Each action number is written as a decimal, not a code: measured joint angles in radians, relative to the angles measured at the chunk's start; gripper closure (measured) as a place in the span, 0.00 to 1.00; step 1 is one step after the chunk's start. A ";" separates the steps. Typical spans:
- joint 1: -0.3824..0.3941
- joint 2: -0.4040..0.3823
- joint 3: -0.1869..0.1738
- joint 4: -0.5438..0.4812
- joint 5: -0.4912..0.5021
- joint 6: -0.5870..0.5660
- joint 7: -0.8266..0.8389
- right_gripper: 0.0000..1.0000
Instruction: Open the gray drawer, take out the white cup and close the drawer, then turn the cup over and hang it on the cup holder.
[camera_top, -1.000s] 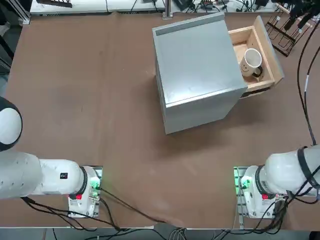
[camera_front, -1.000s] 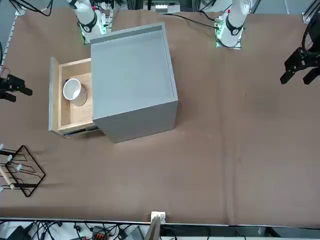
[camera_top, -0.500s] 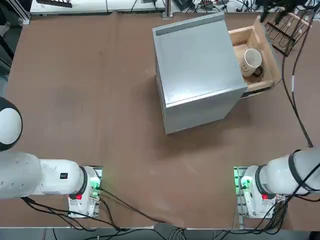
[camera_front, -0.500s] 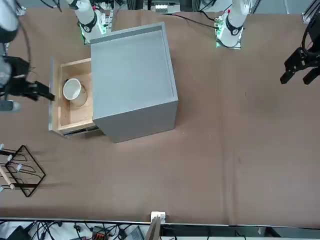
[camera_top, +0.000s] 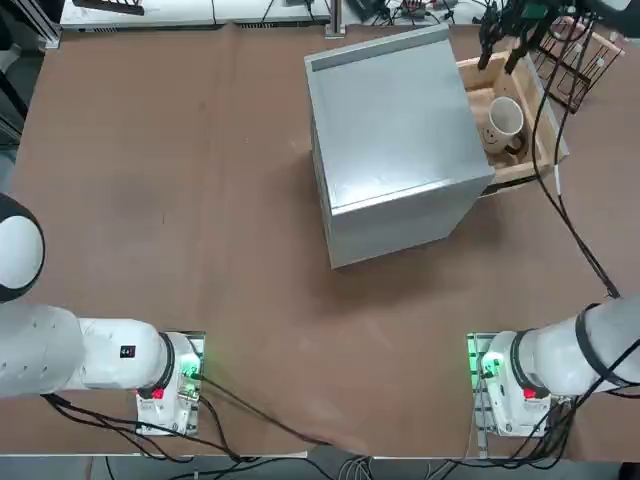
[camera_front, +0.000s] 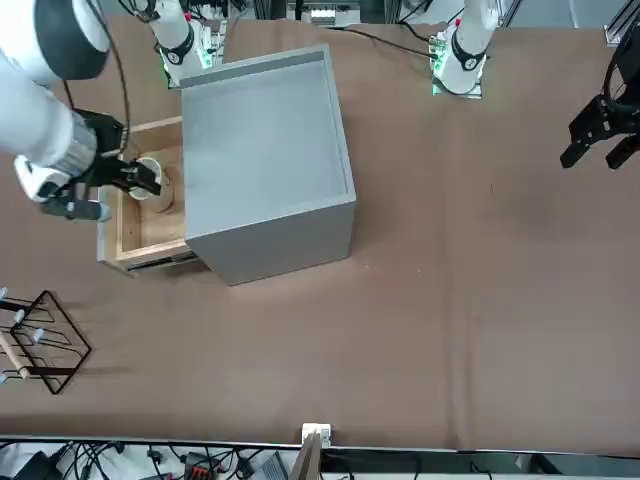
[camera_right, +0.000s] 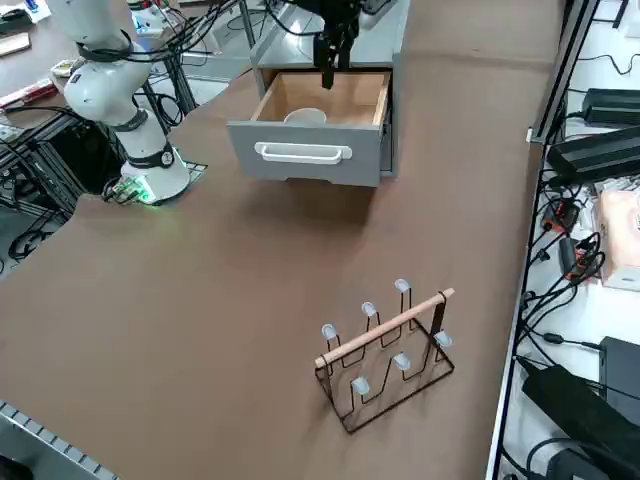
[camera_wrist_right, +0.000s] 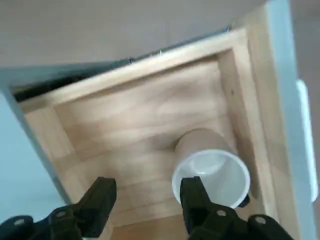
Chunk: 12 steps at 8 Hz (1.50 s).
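Observation:
The robot's right gripper will next grab the white cup by its rim to take it out of the open drawer (camera_wrist_right: 135, 135).
The gray drawer (camera_top: 482, 72) stands pulled out of the gray cabinet (camera_top: 395, 140), its wooden tray (camera_wrist_right: 125, 125) showing. Upright in the tray stands the white cup (camera_top: 503, 120) (camera_wrist_right: 212, 175) (camera_right: 305, 117). My right gripper (camera_top: 500, 57) (camera_front: 140, 180) (camera_right: 330, 65) (camera_wrist_right: 147, 197) hangs above the tray, open, with nothing between its fingers. In the wrist view one finger (camera_wrist_right: 192, 200) overlaps the cup's rim. The cup holder (camera_right: 385, 365) (camera_front: 40, 345) stands on the table in front of the drawer's face (camera_right: 305, 152), a little way off.
The tall cabinet fills the table's far right part. My right arm's cable (camera_top: 565, 215) hangs across the table's right edge, down to the arm's base (camera_top: 510, 385). Bare brown tabletop (camera_top: 200, 200) spreads to the left and in front of the cabinet.
My right arm has swung in from beyond the drawer's front to above the open tray. The cup and the drawer have not moved.

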 joint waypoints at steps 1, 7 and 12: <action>0.001 -0.010 -0.002 -0.040 0.000 0.015 0.006 0.22; 0.002 -0.031 -0.006 -0.183 0.000 0.097 0.009 0.22; 0.002 -0.031 -0.007 -0.247 -0.023 0.142 0.009 0.31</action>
